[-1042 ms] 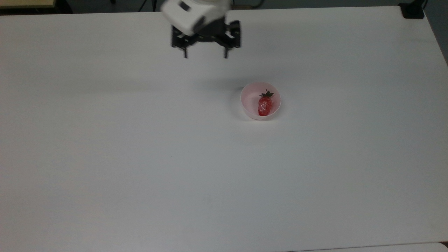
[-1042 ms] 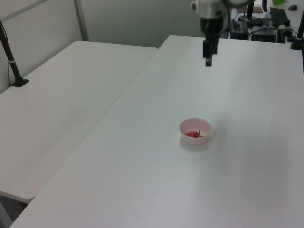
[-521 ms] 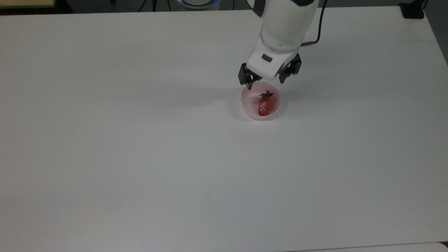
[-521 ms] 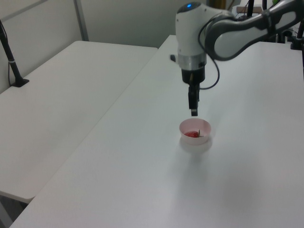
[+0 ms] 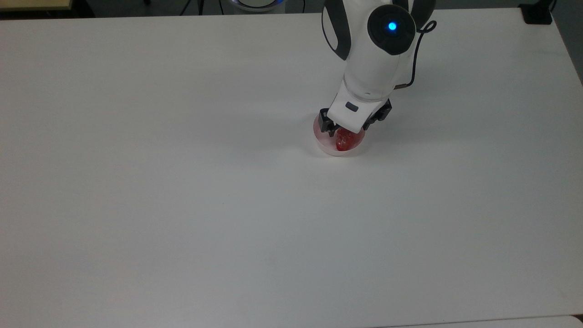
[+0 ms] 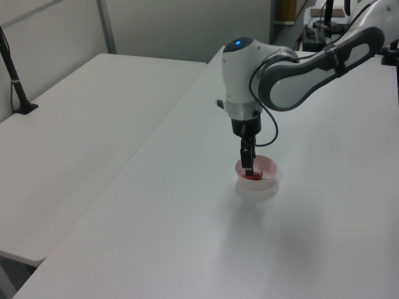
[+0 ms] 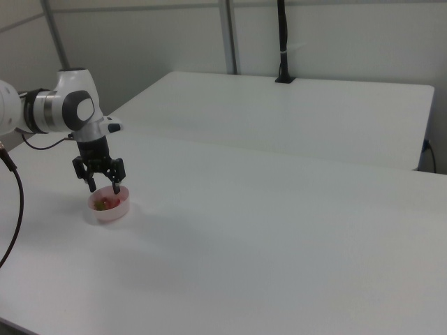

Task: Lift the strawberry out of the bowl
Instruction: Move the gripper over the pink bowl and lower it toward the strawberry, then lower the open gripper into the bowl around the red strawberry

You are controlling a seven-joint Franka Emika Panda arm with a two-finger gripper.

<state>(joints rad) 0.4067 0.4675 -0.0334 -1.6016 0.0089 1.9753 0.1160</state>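
My gripper has to grab the small strawberry by its red body (image 6: 255, 177) next, so that it can lift it out of the pale pink bowl (image 6: 272, 169).
The pale pink bowl (image 5: 325, 147) (image 6: 272, 169) (image 7: 112, 212) stands on the white table, right of centre in the top view. Inside it lies the red strawberry (image 5: 345, 141) (image 6: 252, 177) (image 7: 103, 204); the gripper body hides its cap end in the top view. My gripper (image 5: 347, 132) (image 6: 248, 170) (image 7: 105, 188) hangs straight down over the bowl, open, its black fingers (image 7: 117, 187) reaching down to rim height on either side of the strawberry. In the left view the fingers line up as one black bar dipping into the bowl.
A second white table (image 6: 75, 137) (image 7: 293, 112) adjoins this one. A black post (image 6: 15, 78) (image 7: 281, 42) is clamped to its far side. A black block (image 5: 536, 13) sits at the table corner in the top view's upper right. A cable (image 7: 10, 209) trails from the arm.
The arm swung from the table's far edge to the bowl, then dropped until the open fingers sit around the strawberry. Bowl and strawberry have stayed where they were.
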